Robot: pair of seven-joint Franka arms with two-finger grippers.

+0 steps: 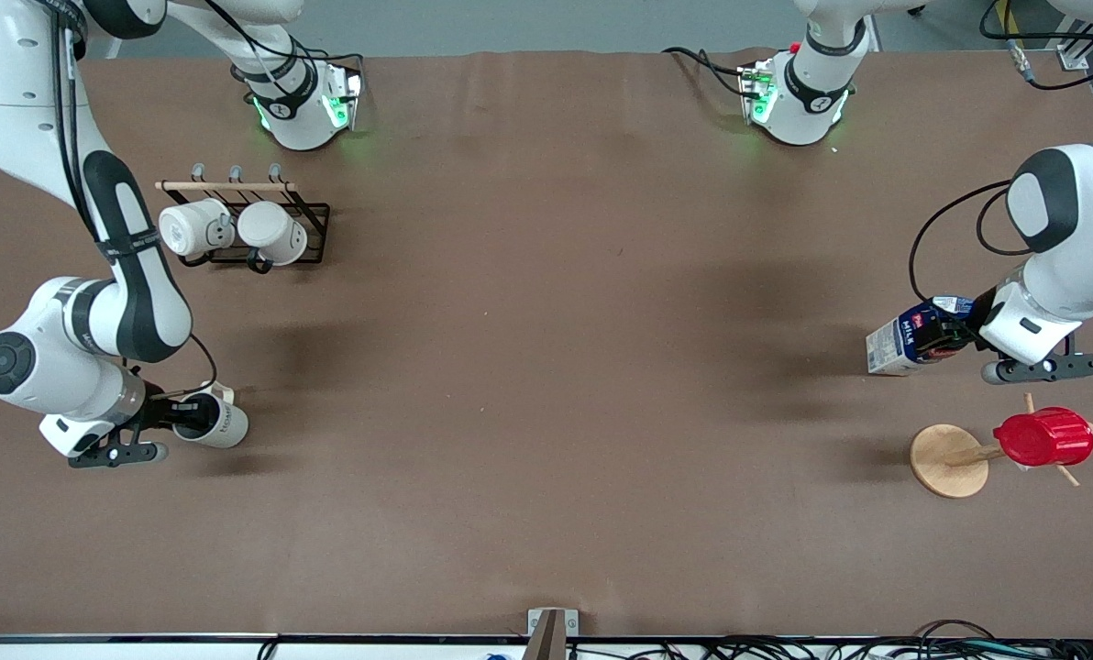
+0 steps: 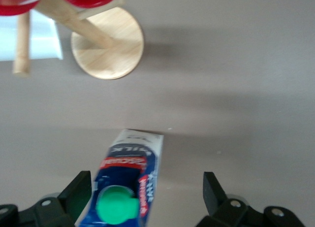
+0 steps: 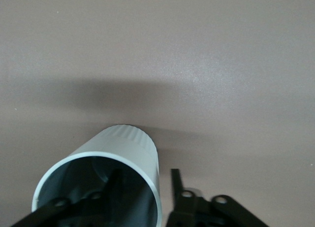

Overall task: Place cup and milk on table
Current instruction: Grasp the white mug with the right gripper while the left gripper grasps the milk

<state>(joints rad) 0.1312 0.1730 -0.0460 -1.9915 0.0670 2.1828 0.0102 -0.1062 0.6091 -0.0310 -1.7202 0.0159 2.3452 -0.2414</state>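
Observation:
Next, my left gripper grabs the milk carton by its end with the cap (image 1: 944, 321) (image 2: 118, 200). Then my left gripper places the milk carton on the table.
The cream-white cup (image 1: 216, 420) stands on the brown table (image 1: 546, 367) at the right arm's end. My right gripper (image 1: 175, 414) is at its rim. In the right wrist view one finger is inside the cup (image 3: 128, 148) and the other is outside, with a small gap to the wall, so the right gripper (image 3: 146, 180) is open. The blue-and-white milk carton (image 1: 909, 341) stands on the table at the left arm's end. My left gripper (image 1: 957, 332) is around its top. In the left wrist view the carton (image 2: 129, 180) sits between wide-open fingers of the left gripper (image 2: 145, 190), close to one.
A black rack (image 1: 313, 234) holding two white mugs (image 1: 235, 229) is farther from the front camera than the cup. A wooden mug tree (image 1: 948, 458) with a red ribbed cup (image 1: 1043, 437) stands nearer the camera than the milk, and shows in the left wrist view (image 2: 107, 42).

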